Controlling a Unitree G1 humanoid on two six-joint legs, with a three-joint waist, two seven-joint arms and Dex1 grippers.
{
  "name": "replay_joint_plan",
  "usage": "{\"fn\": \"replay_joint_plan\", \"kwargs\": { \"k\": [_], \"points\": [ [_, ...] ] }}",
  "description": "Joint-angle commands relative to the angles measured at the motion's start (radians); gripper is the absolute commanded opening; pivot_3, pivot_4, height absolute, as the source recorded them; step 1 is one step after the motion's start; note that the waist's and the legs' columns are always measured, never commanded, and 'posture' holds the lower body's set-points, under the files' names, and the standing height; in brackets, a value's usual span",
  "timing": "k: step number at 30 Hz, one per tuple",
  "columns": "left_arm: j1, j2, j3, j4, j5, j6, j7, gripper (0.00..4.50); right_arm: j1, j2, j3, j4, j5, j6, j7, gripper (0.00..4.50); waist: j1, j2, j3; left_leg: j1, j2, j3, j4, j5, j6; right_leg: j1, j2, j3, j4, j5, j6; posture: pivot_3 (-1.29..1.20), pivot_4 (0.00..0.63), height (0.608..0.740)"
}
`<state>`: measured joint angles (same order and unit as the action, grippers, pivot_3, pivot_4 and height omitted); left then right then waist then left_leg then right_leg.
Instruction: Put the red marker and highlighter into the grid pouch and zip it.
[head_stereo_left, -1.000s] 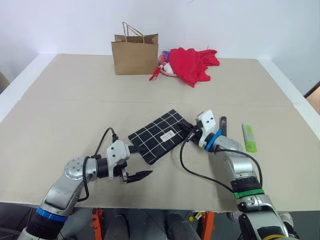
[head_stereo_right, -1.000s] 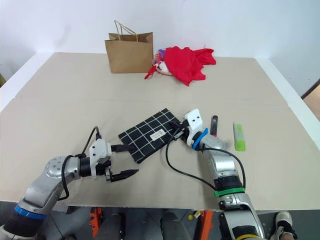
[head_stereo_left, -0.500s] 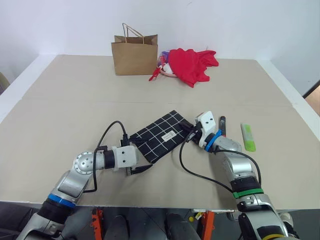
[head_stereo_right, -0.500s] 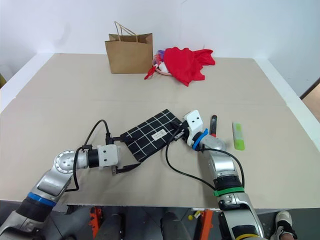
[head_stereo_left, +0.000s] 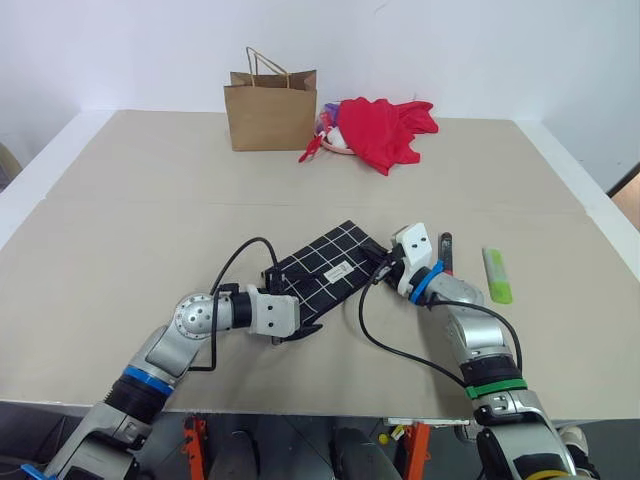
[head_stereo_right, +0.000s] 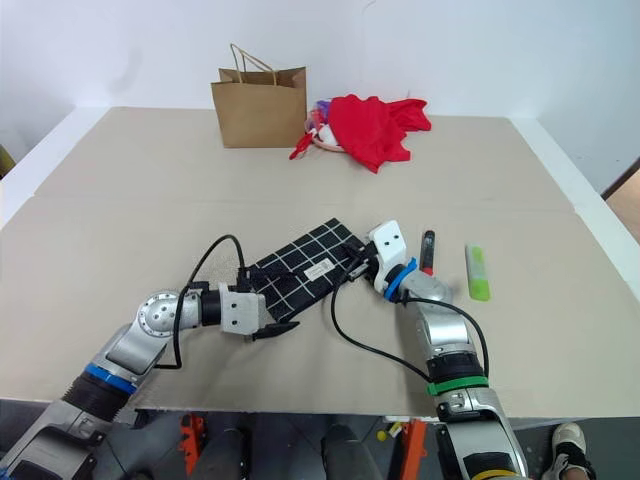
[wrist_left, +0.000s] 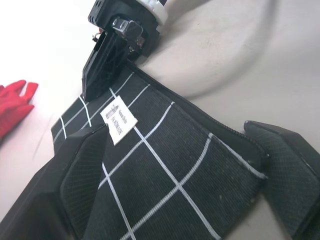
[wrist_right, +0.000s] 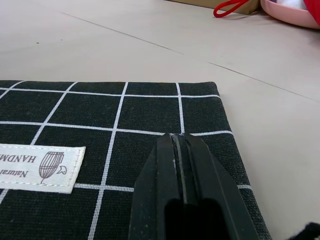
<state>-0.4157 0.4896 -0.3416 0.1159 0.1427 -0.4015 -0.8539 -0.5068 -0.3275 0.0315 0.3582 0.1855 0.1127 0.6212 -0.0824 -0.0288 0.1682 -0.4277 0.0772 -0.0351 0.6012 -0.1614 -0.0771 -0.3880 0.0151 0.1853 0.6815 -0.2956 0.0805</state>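
The soft grid pouch lies flat across its middle, so my left gripper needs to pinch it next by the raised zipper-end corner (wrist_left: 254, 165).
The grid pouch (head_stereo_left: 325, 268) lies flat mid-table, black with white lines and a small white label (wrist_left: 118, 119). My left gripper (wrist_left: 175, 131) is open, one finger (wrist_left: 84, 172) on each side of the pouch's near end. At the pouch's far right edge my right gripper (wrist_right: 182, 150) is shut, its tips lying over the fabric; I cannot see anything pinched in it. The red marker (head_stereo_left: 446, 250), black and red, lies just right of the right wrist. Further right on the table is the lime-green highlighter (head_stereo_left: 497, 275).
A brown paper bag (head_stereo_left: 270, 102) stands at the back of the table, with a red cloth (head_stereo_left: 385, 125) and a pink item beside it. A black cable (head_stereo_left: 385, 335) loops from the right gripper back to its own arm.
My left gripper has rolled and moved right and forward, from open table up to the pouch's near end, which its fingers now straddle. The right gripper and pouch have stayed put.
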Motion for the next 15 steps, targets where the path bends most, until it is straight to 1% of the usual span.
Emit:
{"fn": "replay_joint_plan", "kwargs": {
  "k": [1,2,4,5,6,9,10,13,15],
  "points": [
    [-0.008,0.019,-0.013,0.058,0.072,0.009,0.029,3.94,0.002,0.002,-0.016,-0.050,0.006,-0.007,-0.005,0.00,0.000,0.001,0.000,0.000,0.000,0.000,0.000,0.000,0.000,0.000,0.000,0.000,0.000,0.000,0.001,0.00,0.150,0.740],
    [-0.010,0.024,-0.018,0.066,0.078,0.005,0.028,3.63,0.002,0.004,-0.016,-0.053,0.006,-0.006,-0.005,0.00,0.000,0.001,0.000,0.001,0.000,0.000,0.000,0.000,0.001,0.000,0.000,0.000,0.000,-0.001,0.002,0.00,0.150,0.740],
    [-0.013,0.030,-0.025,0.078,0.083,-0.004,0.025,2.71,0.002,0.006,-0.014,-0.058,0.006,-0.006,-0.004,0.00,-0.001,0.001,0.000,0.001,0.000,0.000,0.000,0.002,0.003,0.000,0.000,0.000,0.000,-0.001,0.004,0.00,0.150,0.740],
    [-0.014,0.032,-0.028,0.086,0.087,-0.011,0.025,2.11,0.002,0.006,-0.012,-0.060,0.005,-0.005,-0.002,0.00,-0.001,0.001,0.000,0.001,0.000,0.000,0.000,0.002,0.004,0.000,0.000,0.000,0.000,0.000,0.004,0.00,0.150,0.740],
    [-0.015,0.033,-0.030,0.092,0.089,-0.015,0.023,1.74,0.003,0.007,-0.010,-0.063,0.004,-0.005,0.000,0.00,-0.003,0.001,0.000,0.001,0.000,0.000,0.000,0.003,0.004,0.000,0.000,0.000,0.000,0.000,0.004,0.00,0.150,0.740],
    [-0.022,0.033,-0.028,0.115,0.082,-0.012,0.021,0.29,0.002,0.008,-0.007,-0.066,0.004,-0.005,0.006,0.00,-0.005,0.003,-0.002,0.002,0.000,0.000,0.000,0.004,0.007,0.000,0.000,0.000,0.000,0.003,0.005,0.00,0.150,0.740],
    [-0.023,0.033,-0.026,0.120,0.079,-0.013,0.021,0.06,0.001,0.008,-0.007,-0.067,0.004,-0.005,0.007,0.00,-0.007,0.005,-0.003,0.002,0.000,0.000,0.000,0.004,0.007,0.000,0.000,0.000,0.000,0.003,0.005,0.00,0.150,0.740],
    [-0.026,0.028,-0.009,0.142,0.037,0.001,0.004,0.06,0.000,0.008,-0.009,-0.071,0.006,-0.013,0.013,0.00,-0.011,0.007,-0.004,0.003,0.000,0.000,-0.001,0.005,0.007,0.001,0.000,0.000,0.000,0.003,0.005,0.00,0.150,0.740],
    [-0.026,0.019,0.017,0.145,-0.033,0.031,-0.022,0.06,-0.001,0.011,-0.016,-0.094,0.017,-0.026,0.017,0.00,-0.013,0.008,-0.005,0.003,0.000,0.000,-0.001,0.005,0.007,0.001,0.000,0.000,0.000,0.003,0.005,0.00,0.150,0.740]
  ]
}}
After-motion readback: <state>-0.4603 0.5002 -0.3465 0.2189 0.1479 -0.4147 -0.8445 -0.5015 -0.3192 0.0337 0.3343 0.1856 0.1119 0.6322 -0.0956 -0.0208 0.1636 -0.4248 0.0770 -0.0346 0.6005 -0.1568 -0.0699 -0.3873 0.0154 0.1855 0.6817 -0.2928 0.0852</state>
